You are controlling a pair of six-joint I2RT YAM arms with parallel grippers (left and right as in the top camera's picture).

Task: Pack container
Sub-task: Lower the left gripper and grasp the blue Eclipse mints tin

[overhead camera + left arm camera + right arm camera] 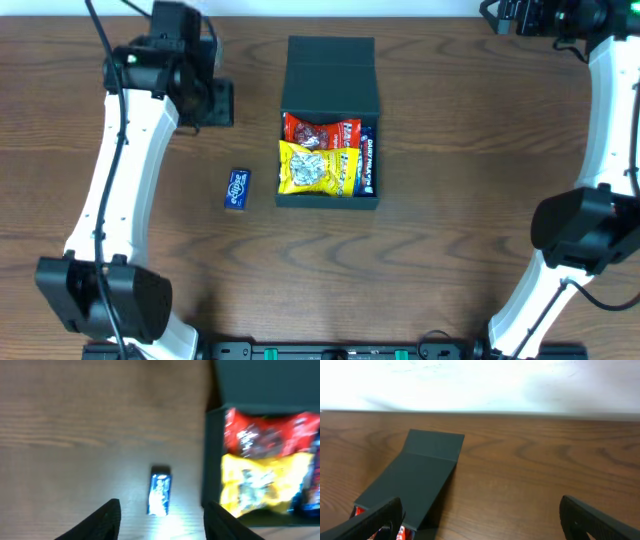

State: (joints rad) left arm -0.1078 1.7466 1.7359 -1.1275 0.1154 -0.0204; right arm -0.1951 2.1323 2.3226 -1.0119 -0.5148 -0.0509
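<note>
My left gripper picks up the small blue packet by its long sides next, so its ends stay free to fit inside the container [330,75].
The dark teal-green container [330,75] sits at the table's middle with its flap lid laid back. Inside lie a red packet [322,130], a yellow packet [316,169] and a dark blue packet [367,160]. A small blue packet [237,189] lies on the table left of the box. My left gripper [207,101] hovers up-left of it, open and empty. In the left wrist view [162,527] the blue packet [159,495] lies just ahead of the fingers, the container [212,460] to the right. My right gripper [523,13] is open and empty at the far right corner.
In the right wrist view the open fingers [480,525] frame bare wood, with the container's lid [420,475] at the left and a white wall beyond the table's far edge. The arm bases stand at the near edge on both sides.
</note>
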